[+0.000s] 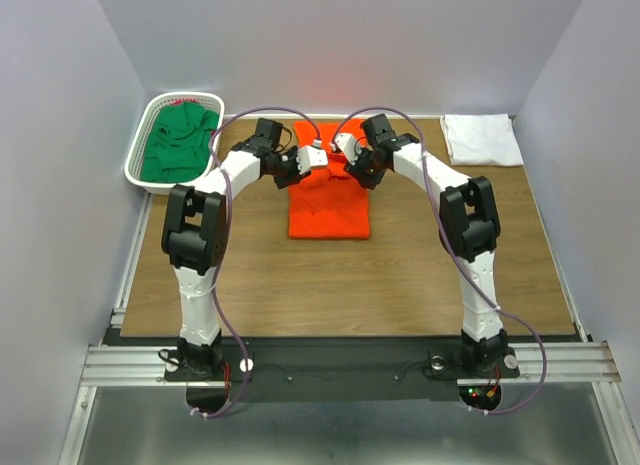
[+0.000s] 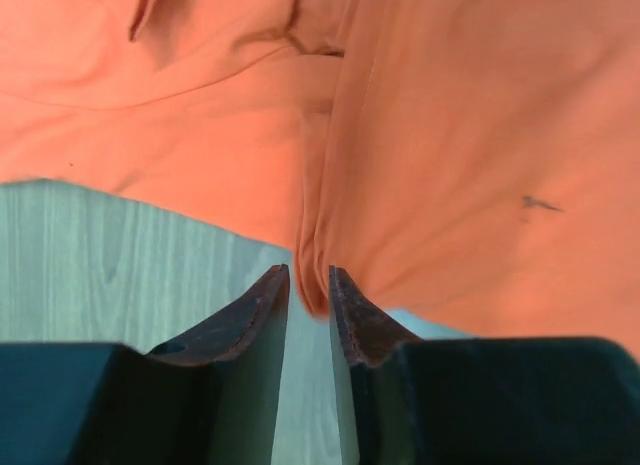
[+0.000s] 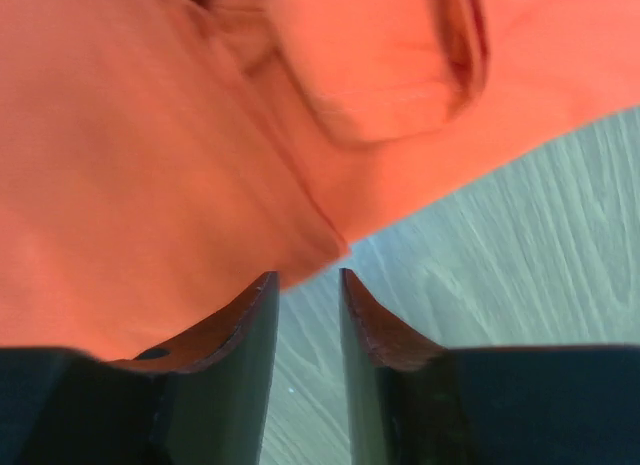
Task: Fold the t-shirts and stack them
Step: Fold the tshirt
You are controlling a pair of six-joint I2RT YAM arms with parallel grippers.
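I need to fold the orange-red t-shirt over with both grippers, so my left gripper should next grab it by the left corner of its near edge, opposite my right gripper.
The orange-red t-shirt (image 1: 330,213) lies partly folded in the middle of the table, its far end bunched. Both grippers are at opposite side edges of the t-shirt, about halfway along it. My left gripper (image 1: 320,161) (image 2: 308,275) is slightly open, and a narrow fold of the orange-red t-shirt (image 2: 450,135) hangs loosely between its tips. My right gripper (image 1: 339,150) (image 3: 308,277) is also slightly open. The edge of the orange-red t-shirt (image 3: 150,135) lies just beyond its tips, with bare table showing in the gap. A white t-shirt (image 1: 482,139) lies folded at the back right. A dark green t-shirt (image 1: 180,143) is crumpled in the basket.
The white mesh basket (image 1: 134,161) stands at the back left corner. The wooden table (image 1: 330,285) is bounded by grey walls at the back and sides. Both arm bases are bolted at the near edge.
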